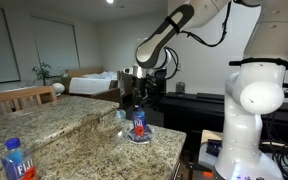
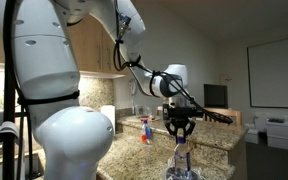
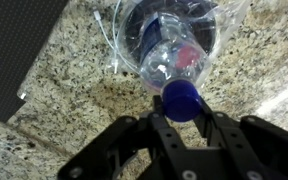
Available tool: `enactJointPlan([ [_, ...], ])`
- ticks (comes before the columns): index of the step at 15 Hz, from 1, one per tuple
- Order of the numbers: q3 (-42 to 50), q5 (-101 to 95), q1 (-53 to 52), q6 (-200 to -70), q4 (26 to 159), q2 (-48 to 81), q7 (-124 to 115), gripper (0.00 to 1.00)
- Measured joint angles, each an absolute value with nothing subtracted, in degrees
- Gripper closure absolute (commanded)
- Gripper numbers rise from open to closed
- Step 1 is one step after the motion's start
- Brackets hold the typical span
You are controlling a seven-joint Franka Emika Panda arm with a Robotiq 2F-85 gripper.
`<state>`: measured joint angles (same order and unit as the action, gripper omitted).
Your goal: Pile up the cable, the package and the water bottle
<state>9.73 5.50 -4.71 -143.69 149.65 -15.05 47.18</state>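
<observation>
The bottle's upright base is over the clear package (image 3: 124, 35), so my gripper should open now and let go of the bottle.
A clear water bottle (image 3: 172, 55) with a blue cap (image 3: 181, 98) and a blue label stands on a clear plastic package (image 3: 124, 35) on the granite counter. It shows in both exterior views (image 1: 139, 124) (image 2: 181, 160). My gripper (image 3: 181, 108) is straight above it, its two fingers closed on the cap from either side. The gripper also shows in both exterior views (image 1: 135, 106) (image 2: 180, 133). The package shows under the bottle in an exterior view (image 1: 139, 136). A white cable lies on the counter beside the package.
A second bottle with a blue label (image 1: 15, 160) stands near the counter's corner, and it also shows in an exterior view (image 2: 144, 128). The counter edge (image 1: 174, 150) drops off close to the pile. A wooden chair (image 1: 24, 97) stands behind the counter.
</observation>
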Motion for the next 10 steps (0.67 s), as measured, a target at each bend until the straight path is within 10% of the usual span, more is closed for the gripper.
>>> enactJointPlan([
  [1, 10.04, 5.5, -4.71, -143.69, 149.71, -15.12, 47.18, 0.87],
  [2, 10.27, 5.5, -4.68, -143.69, 149.77, -15.21, 47.18, 0.42],
  [10, 10.87, 5.49, -4.17, -143.69, 150.04, -17.27, 47.17, 0.0],
])
